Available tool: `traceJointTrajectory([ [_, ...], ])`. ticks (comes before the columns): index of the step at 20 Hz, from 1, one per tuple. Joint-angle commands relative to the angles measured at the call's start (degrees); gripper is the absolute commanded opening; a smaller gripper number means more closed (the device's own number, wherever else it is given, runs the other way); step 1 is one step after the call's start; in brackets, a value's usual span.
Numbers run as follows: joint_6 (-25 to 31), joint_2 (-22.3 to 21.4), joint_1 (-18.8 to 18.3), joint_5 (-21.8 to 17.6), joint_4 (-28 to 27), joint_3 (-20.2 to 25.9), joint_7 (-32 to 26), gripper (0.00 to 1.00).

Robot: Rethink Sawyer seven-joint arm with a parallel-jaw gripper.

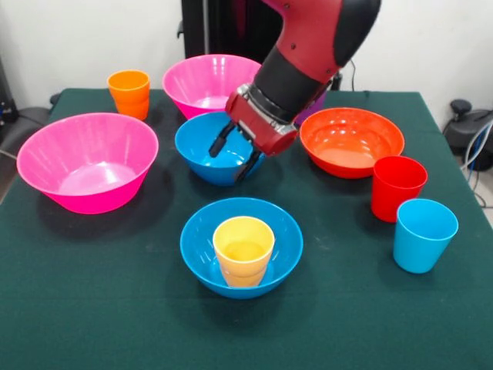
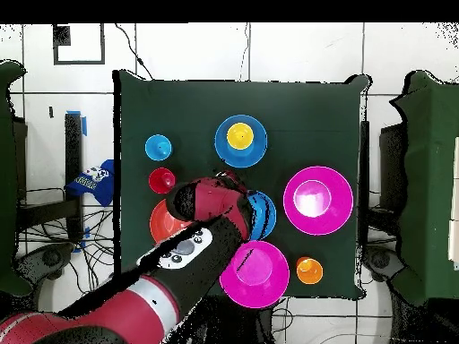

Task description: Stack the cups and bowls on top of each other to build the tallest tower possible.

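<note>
My gripper's open fingers are narrower than the blue bowl, so my gripper needs to grip the bowl by the thin edge of its rim next.
My gripper (image 1: 235, 154) is open, its fingers lowered onto the right part of a blue bowl (image 1: 202, 146) at the table's middle. One finger is inside the bowl and the other is at its right rim. I cannot tell whether they touch it. This bowl is partly hidden by the arm in the overhead view (image 2: 264, 215). A second blue bowl (image 1: 197, 239) stands nearer the camera with the yellow cup (image 1: 243, 245) upright in it; both also show in the overhead view, the bowl (image 2: 255, 143) and the cup (image 2: 239, 135).
Two pink bowls (image 1: 87, 158) (image 1: 204, 77), an orange cup (image 1: 129, 92), the orange-red bowl (image 1: 351, 142), a red cup (image 1: 397, 187) and a light blue cup (image 1: 424, 235) stand apart on the green table (image 1: 92, 293). A purple sliver (image 1: 314, 106) shows behind the arm.
</note>
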Motion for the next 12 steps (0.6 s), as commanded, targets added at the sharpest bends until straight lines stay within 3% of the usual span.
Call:
traceJointTrajectory([
  [1, -2.83, -2.09, -5.30, -4.43, 4.37, 17.58, -0.35, 1.00],
  [12, 1.46, -2.31, -4.41, -5.50, 3.12, 17.73, 1.63, 1.00],
])
